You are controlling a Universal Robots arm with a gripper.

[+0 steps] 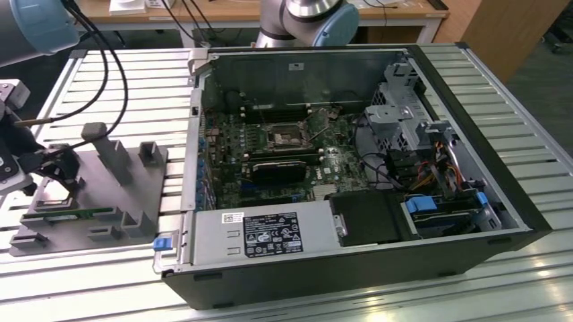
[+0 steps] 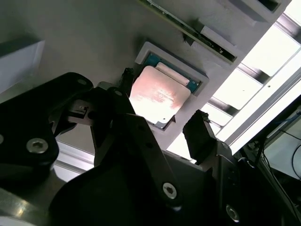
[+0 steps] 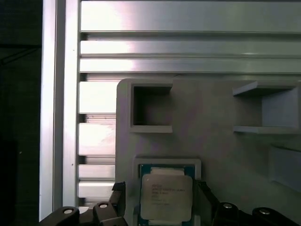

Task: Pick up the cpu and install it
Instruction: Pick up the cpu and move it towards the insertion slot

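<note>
I will next grip the cpu by its two opposite side edges with my gripper, so that I can install it in the socket [image 1: 286,137].
The cpu [image 3: 166,195] [image 2: 159,95] is a flat square chip with a silvery top. It lies in a shallow framed pocket of the grey fixture plate [image 1: 98,201] [image 3: 211,113]. My gripper [image 3: 163,203] [image 2: 162,110] [image 1: 56,173] stands open just above it, at the exterior view's left. One dark fingertip [image 3: 118,197] is beside one edge of the pocket and the other fingertip [image 3: 207,202] beside the opposite edge. Neither visibly touches the chip. The black-framed socket [image 1: 286,137] sits on the motherboard inside the open computer case [image 1: 465,134].
Upright grey blocks [image 1: 112,151] rise from the fixture plate close to the gripper. A memory stick [image 1: 80,215] lies in a slot at the plate's near edge. Inside the case are cables [image 1: 430,168], a drive cage [image 1: 398,107] and the power supply [image 1: 268,231]. A slatted metal table [image 1: 117,74] carries everything.
</note>
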